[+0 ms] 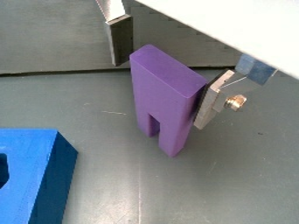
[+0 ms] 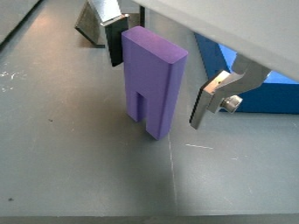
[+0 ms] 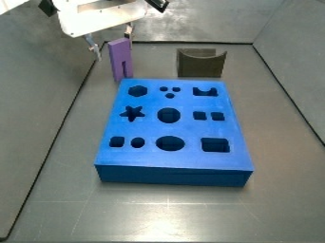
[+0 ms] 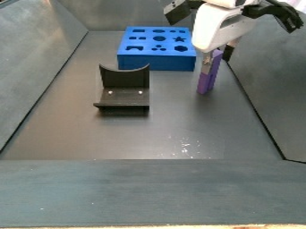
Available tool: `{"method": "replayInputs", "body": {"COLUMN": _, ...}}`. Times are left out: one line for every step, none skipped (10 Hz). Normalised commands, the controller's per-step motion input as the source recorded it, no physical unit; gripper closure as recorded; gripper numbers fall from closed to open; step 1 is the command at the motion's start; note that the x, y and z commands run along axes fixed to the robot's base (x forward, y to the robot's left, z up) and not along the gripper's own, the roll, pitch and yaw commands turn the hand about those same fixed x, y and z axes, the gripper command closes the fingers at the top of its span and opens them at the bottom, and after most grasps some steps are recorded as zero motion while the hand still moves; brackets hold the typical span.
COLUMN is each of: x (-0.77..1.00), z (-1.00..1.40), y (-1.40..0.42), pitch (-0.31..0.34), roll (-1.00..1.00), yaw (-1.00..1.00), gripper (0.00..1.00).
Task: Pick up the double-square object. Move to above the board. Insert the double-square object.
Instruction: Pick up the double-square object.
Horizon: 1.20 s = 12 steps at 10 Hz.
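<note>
Next, my gripper grabs the double-square object by its upper end (image 3: 120, 44), so its slotted lower end stays free to enter the board (image 3: 172, 128).
The double-square object (image 1: 163, 96) is a tall light-purple block with a slot in its lower end. It stands upright on the grey floor beside the board's far corner, as both side views show (image 3: 118, 60) (image 4: 208, 77). My gripper (image 1: 166, 74) is open and straddles its top. One finger (image 1: 121, 39) stands clear of one face, the other finger (image 1: 211, 101) is close by the opposite face. One wrist view shows a clear gap on only one side of the block (image 2: 152, 83), between the fingers of the gripper (image 2: 162, 74). The blue board (image 3: 172, 128) lies flat with dark cut-outs.
The dark fixture (image 3: 200, 64) stands on the floor past the board's far edge; it also shows in a side view (image 4: 122, 89). Grey walls (image 3: 32, 57) ring the floor. A corner of the board (image 1: 35, 175) lies near the block.
</note>
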Motion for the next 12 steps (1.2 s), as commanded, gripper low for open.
{"method": "replayInputs", "body": {"x": 0.0, "z": 0.0, "y": 0.0, "pitch": 0.0, "roll": 0.0, "yaw": 0.0, "gripper": 1.0}}
{"method": "replayInputs", "body": {"x": 0.0, "z": 0.0, "y": 0.0, "pitch": 0.0, "roll": 0.0, "yaw": 0.0, "gripper": 1.0}}
{"method": "replayInputs", "body": {"x": 0.0, "z": 0.0, "y": 0.0, "pitch": 0.0, "roll": 0.0, "yaw": 0.0, "gripper": 1.0}}
{"method": "replayInputs", "body": {"x": 0.0, "z": 0.0, "y": 0.0, "pitch": 0.0, "roll": 0.0, "yaw": 0.0, "gripper": 1.0}}
{"method": "replayInputs", "body": {"x": 0.0, "z": 0.0, "y": 0.0, "pitch": 0.0, "roll": 0.0, "yaw": 0.0, "gripper": 1.0}}
{"method": "replayInputs", "body": {"x": 0.0, "z": 0.0, "y": 0.0, "pitch": 0.0, "roll": 0.0, "yaw": 0.0, "gripper": 1.0}}
{"method": "replayInputs", "body": {"x": 0.0, "z": 0.0, "y": 0.0, "pitch": 0.0, "roll": 0.0, "yaw": 0.0, "gripper": 1.0}}
{"method": "replayInputs", "body": {"x": 0.0, "z": 0.0, "y": 0.0, "pitch": 0.0, "roll": 0.0, "yaw": 0.0, "gripper": 1.0}}
{"method": "replayInputs", "body": {"x": 0.0, "z": 0.0, "y": 0.0, "pitch": 0.0, "roll": 0.0, "yaw": 0.0, "gripper": 1.0}}
{"method": "replayInputs", "body": {"x": 0.0, "z": 0.0, "y": 0.0, "pitch": 0.0, "roll": 0.0, "yaw": 0.0, "gripper": 1.0}}
{"method": "replayInputs", "body": {"x": 0.0, "z": 0.0, "y": 0.0, "pitch": 0.0, "roll": 0.0, "yaw": 0.0, "gripper": 1.0}}
{"method": "replayInputs", "body": {"x": 0.0, "z": 0.0, "y": 0.0, "pitch": 0.0, "roll": 0.0, "yaw": 0.0, "gripper": 1.0}}
